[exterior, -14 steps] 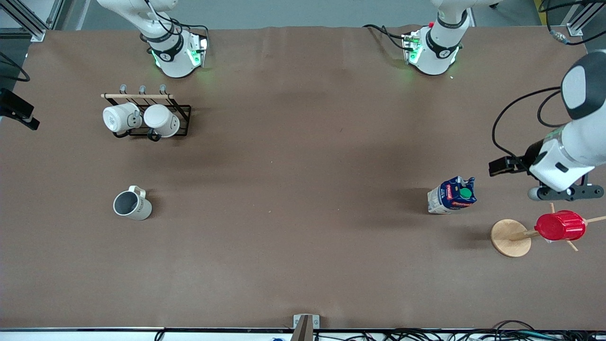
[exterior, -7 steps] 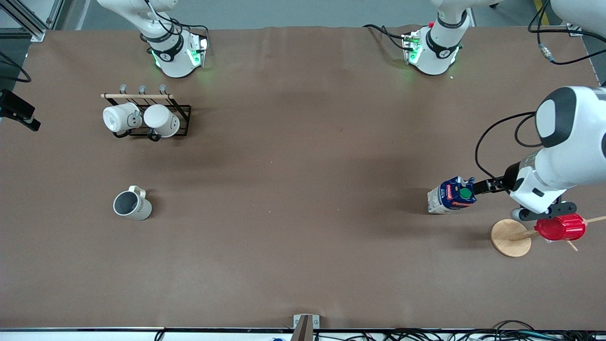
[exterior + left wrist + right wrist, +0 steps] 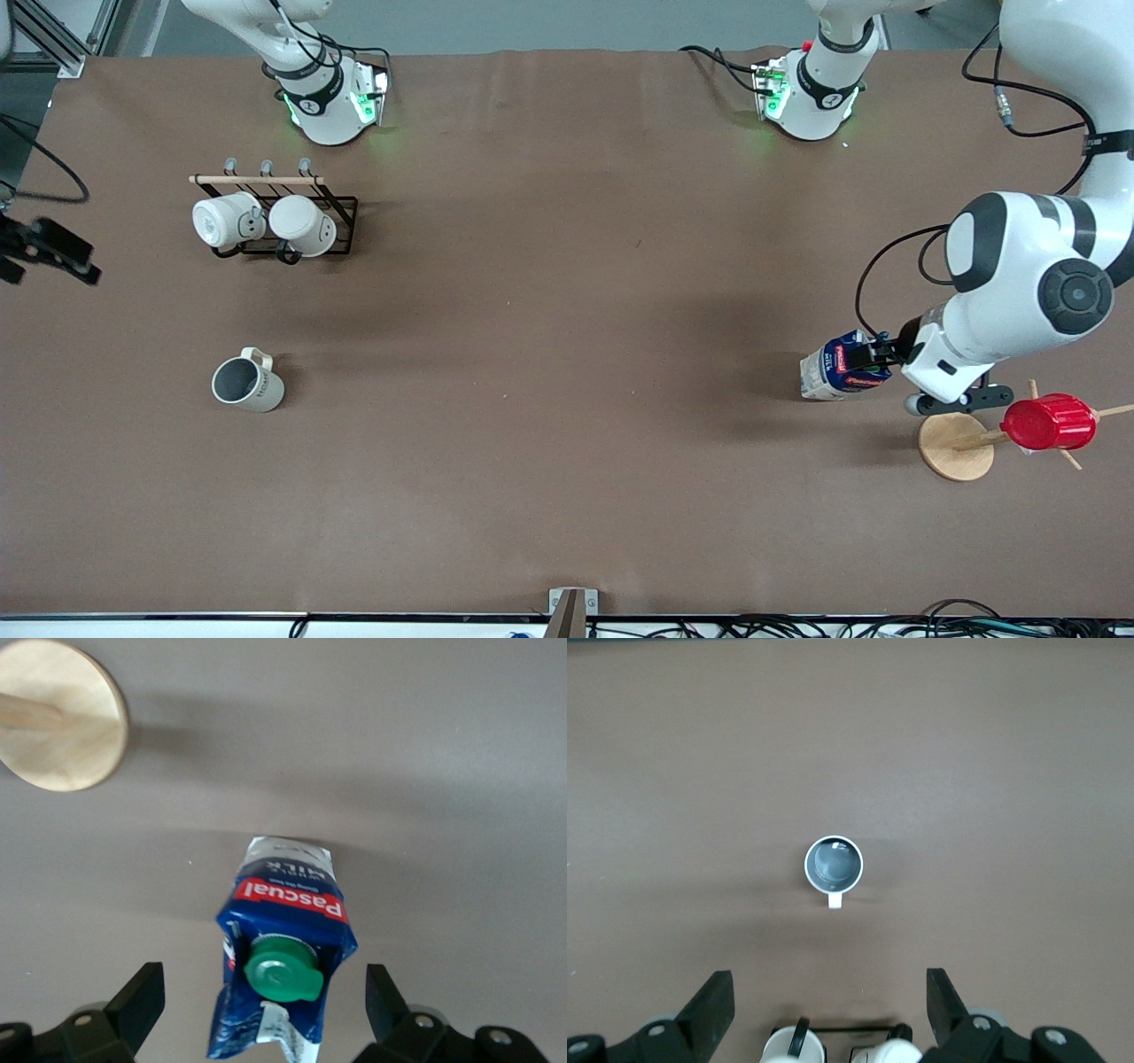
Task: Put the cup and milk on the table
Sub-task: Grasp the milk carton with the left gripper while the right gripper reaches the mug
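Note:
Next, my left gripper grabs the milk by its capped top (image 3: 282, 990), so that the milk's white base (image 3: 291, 850) stays free to stand on the tabletop.
The milk (image 3: 842, 368), a dark-blue and white carton with a green cap, stands on the brown table (image 3: 567, 354) toward the left arm's end. My left gripper (image 3: 875, 358) is open at the carton's top. In the left wrist view its gripper (image 3: 264, 992) has one finger on each side of the milk (image 3: 283, 948), not touching it. The cup (image 3: 246, 383), a cream mug with a grey inside, stands upright toward the right arm's end. My right gripper (image 3: 829, 997) is open and empty, high over the table, with the cup (image 3: 834, 863) far below. It shows at the front view's edge (image 3: 49, 248).
A black wire rack (image 3: 275, 221) holds two white mugs with small dark drawings, farther from the front camera than the cup. A red ribbed cup (image 3: 1048, 423) hangs on a wooden peg stand with a round base (image 3: 955, 446) beside the milk; the base also shows in the left wrist view (image 3: 58, 713).
The left arm has swung in from its end of the table, and its open gripper has come to the milk's top. The right gripper has shifted a little at the view's edge.

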Controlling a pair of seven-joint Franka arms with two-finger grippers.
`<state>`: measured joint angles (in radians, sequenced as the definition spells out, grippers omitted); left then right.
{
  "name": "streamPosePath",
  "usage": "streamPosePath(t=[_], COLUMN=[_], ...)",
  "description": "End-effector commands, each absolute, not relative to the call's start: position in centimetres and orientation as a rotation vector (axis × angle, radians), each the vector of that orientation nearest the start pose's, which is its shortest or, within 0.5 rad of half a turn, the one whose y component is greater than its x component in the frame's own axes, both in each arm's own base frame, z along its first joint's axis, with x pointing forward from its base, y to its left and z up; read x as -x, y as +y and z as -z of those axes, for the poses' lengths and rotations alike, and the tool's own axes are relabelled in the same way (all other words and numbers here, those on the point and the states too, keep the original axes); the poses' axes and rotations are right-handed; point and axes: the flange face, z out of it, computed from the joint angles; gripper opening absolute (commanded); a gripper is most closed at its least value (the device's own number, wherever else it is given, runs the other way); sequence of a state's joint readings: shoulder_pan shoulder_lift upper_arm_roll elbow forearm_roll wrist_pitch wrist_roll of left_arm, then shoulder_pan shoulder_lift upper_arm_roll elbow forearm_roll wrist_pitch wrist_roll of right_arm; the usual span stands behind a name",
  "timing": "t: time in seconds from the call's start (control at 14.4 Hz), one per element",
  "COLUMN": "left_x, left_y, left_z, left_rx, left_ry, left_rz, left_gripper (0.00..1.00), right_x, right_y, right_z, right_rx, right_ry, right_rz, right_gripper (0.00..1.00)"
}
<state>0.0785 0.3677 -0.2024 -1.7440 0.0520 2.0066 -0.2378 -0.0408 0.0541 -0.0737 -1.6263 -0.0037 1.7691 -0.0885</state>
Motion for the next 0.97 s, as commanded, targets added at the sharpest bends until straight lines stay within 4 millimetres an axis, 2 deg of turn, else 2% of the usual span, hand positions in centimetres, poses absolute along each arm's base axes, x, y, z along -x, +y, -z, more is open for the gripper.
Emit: streamPosePath(t=[0.0,0.14,0.28,0.35,0.49,0.62,0.76,0.9], left_x=[-62.6,-62.3,-62.3,-62.3,-62.5,-62.5,-62.5,-62.6], left_y=[-7.1,-7.0,-6.9,-6.8,-6.8,-6.9,-7.1,-7.2], left_z=[-35.1,-34.3,-33.8,-33.6,-33.1,-33.1,-33.2,-33.5], left_rx=[3.134,3.135,3.135,3.135,3.137,3.138,3.138,3.139], left_ry=[-0.149,-0.14,-0.133,-0.133,-0.131,-0.124,-0.117,-0.117], left_rz=[-0.159,-0.164,-0.176,-0.181,-0.184,-0.184,-0.181,-0.174], left_gripper=[1.0,0.96,0.88,0.82,0.71,0.54,0.38,0.28], right_x=[-60.8,-62.2,-63.4,-64.0,-64.7,-65.2,-65.2,-65.0], right_y=[-7.0,-7.2,-7.4,-7.5,-7.6,-7.7,-8.1,-8.5], right_z=[-53.7,-49.8,-45.0,-42.2,-38.1,-34.4,-31.1,-29.8], right_rx=[3.143,3.145,3.148,3.15,3.154,3.154,3.152,3.147], right_ry=[0.03,0.034,0.037,0.037,0.034,-0.007,-0.03,-0.024], right_rz=[0.131,0.102,0.065,0.053,0.041,-0.013,-0.064,-0.095], right_gripper=[0.98,0.98,0.98,0.98,0.98,0.98,0.97,0.97])
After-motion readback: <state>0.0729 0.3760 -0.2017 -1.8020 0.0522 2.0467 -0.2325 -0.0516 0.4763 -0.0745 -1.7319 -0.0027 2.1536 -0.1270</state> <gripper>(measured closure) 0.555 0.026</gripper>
